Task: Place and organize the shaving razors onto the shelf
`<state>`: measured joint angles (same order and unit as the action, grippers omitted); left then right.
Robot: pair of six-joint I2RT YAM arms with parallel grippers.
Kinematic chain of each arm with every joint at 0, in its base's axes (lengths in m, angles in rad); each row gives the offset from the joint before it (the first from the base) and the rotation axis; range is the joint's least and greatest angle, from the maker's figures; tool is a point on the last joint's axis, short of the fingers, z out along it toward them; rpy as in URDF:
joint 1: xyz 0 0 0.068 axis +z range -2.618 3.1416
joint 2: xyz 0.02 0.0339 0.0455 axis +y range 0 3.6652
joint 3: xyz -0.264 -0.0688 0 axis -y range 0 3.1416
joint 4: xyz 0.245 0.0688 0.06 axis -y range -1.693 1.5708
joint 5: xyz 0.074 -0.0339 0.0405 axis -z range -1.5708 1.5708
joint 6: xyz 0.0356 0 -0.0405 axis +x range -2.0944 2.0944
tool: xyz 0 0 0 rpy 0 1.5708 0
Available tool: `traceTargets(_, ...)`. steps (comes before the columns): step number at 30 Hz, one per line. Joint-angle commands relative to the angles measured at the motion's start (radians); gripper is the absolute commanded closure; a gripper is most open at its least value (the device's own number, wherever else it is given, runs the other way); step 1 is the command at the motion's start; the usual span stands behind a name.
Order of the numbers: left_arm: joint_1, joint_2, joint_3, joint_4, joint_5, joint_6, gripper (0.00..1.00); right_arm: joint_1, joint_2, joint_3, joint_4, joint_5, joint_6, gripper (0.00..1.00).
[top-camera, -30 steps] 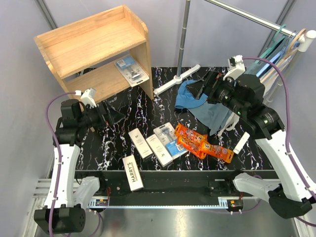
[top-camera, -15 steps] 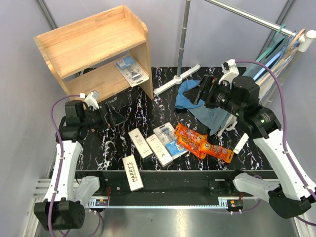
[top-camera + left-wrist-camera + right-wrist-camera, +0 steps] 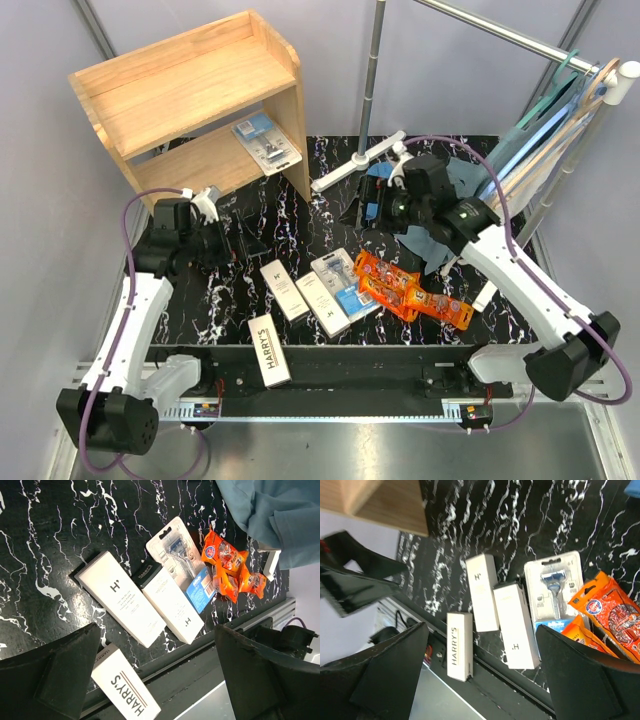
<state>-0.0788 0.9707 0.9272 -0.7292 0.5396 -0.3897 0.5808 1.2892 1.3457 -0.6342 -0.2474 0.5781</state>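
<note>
The blister pack has a raised razor handle [image 3: 345,283]. My right gripper will grab the pack by it next, so the end with the hanger hole stays free for my left gripper to take.
The light-wood shelf [image 3: 190,100] stands at the back left, with one blue-and-clear blister pack [image 3: 267,143] on its lower level. On the table's front lie two white Harry's boxes [image 3: 284,290] [image 3: 322,303], a third [image 3: 268,350] overhanging the front edge, another blister pack [image 3: 345,283] and shiny orange packs [image 3: 410,290]. My left gripper [image 3: 240,240] is open and empty, left of the boxes; its view shows the boxes [image 3: 120,597] and the orange packs [image 3: 230,572]. My right gripper [image 3: 370,200] is open and empty, behind the packs; its view shows the boxes [image 3: 481,592] and the blister pack [image 3: 555,590].
Blue cloths [image 3: 440,225] lie at the back right under the right arm. A metal clothes rack [image 3: 375,70] with hangers stands behind. The clothes rack's white foot [image 3: 489,290] stands at the right. The shelf's corner shows in the right wrist view [image 3: 380,500].
The right gripper has swung left and lower, from over the cloths toward the table's middle. The left gripper has moved right toward the boxes. The packs have not moved.
</note>
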Motion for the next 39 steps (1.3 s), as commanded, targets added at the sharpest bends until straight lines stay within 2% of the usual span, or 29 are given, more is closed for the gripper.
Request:
traceTargets(1,-0.007,0.003,0.048,0.004,-0.046,0.008,0.01,0.034,0.050,-0.026,0.010,0.020,-0.060,0.00)
traceTargets(8,-0.007,0.008,0.044,0.002,-0.046,0.009,0.01,0.056,0.180,-0.124,0.074,-0.026,-0.086,0.03)
traceTargets(11,-0.007,0.014,0.039,0.004,-0.038,0.011,0.01,0.060,0.251,-0.135,0.105,-0.044,-0.095,0.08)
traceTargets(12,-0.007,0.016,0.038,0.004,-0.036,0.011,0.01,0.062,0.284,-0.135,0.116,-0.047,-0.096,0.16)
traceTargets(16,-0.007,0.016,0.038,0.004,-0.024,0.015,0.01,0.060,0.366,-0.122,0.157,-0.061,-0.109,0.30)
traceTargets(20,-0.007,0.011,0.036,0.004,-0.021,0.020,0.01,0.063,0.458,-0.103,0.162,-0.061,-0.135,0.38)
traceTargets(32,-0.007,0.014,0.022,0.008,0.008,0.015,0.01,0.065,0.536,-0.140,0.183,-0.046,-0.126,0.44)
traceTargets(35,-0.007,0.014,0.018,0.011,0.011,0.011,0.01,0.065,0.544,-0.149,0.182,-0.039,-0.127,0.51)
traceTargets(39,-0.007,0.011,0.013,0.011,0.019,0.008,0.01,0.073,0.553,-0.169,0.177,-0.003,-0.133,0.51)
